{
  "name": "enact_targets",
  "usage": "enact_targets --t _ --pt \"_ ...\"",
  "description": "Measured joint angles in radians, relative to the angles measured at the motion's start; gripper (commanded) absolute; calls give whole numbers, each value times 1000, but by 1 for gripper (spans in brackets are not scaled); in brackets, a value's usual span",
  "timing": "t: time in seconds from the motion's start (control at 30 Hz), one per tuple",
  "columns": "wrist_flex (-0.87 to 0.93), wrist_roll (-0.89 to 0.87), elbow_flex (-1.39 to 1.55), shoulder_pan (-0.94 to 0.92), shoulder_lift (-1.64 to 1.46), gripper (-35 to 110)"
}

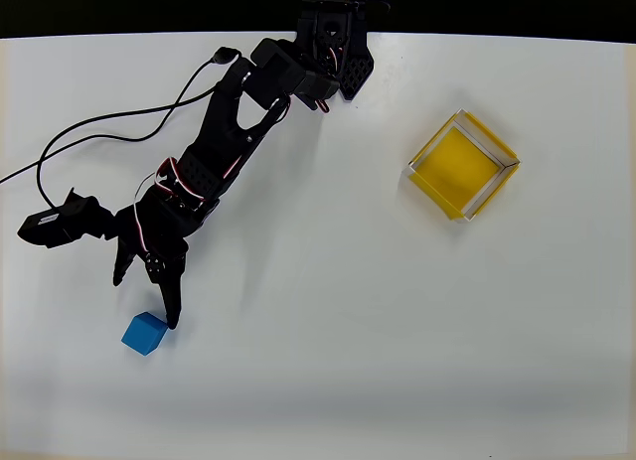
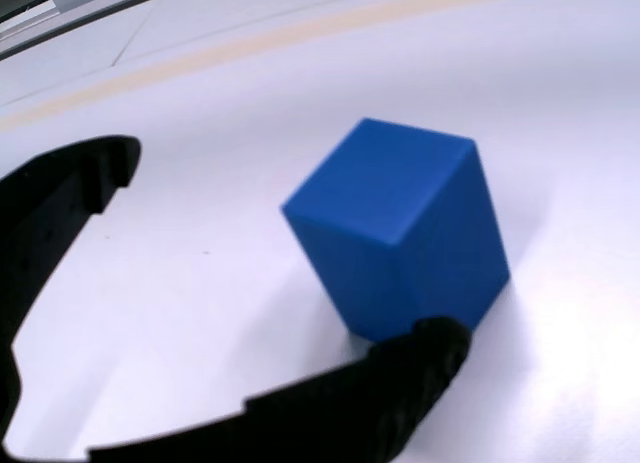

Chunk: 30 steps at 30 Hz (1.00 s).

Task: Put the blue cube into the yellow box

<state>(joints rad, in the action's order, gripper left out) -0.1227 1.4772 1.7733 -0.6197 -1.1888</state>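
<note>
My gripper grabs the blue cube (image 1: pixel 145 333) by its opposite sides next, to put it into the yellow box (image 1: pixel 459 170).
The blue cube (image 1: pixel 145 333) rests on the white table at the lower left of the overhead view. My black gripper (image 1: pixel 145 299) stands open just above it in that picture, one fingertip (image 1: pixel 172 321) right at the cube's upper right corner. In the wrist view the cube (image 2: pixel 400 238) looms large and tilted, with the lower finger (image 2: pixel 420 358) at its base and the other finger (image 2: pixel 70 188) far off to the left; the gripper (image 2: pixel 288 241) has nothing between its fingers. The yellow box (image 1: pixel 459 170), with its pale rim, lies far to the right.
Black cables (image 1: pixel 99 122) snake over the table's left side. The arm's base (image 1: pixel 333 43) sits at the table's far edge, against a dark strip. White table stretches between the cube and the box.
</note>
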Motion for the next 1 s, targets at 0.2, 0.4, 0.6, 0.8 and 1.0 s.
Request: enact_targets --t 0.2,0.4,0.6,0.8,1.0 --pt "-12 0 -158 3 153 57" --pt "-28 12 -265 17 252 57" --pt "-34 14 -351 44 341 57" --pt "-46 17 -414 71 416 55" --pt "-46 -3 -431 89 437 45"
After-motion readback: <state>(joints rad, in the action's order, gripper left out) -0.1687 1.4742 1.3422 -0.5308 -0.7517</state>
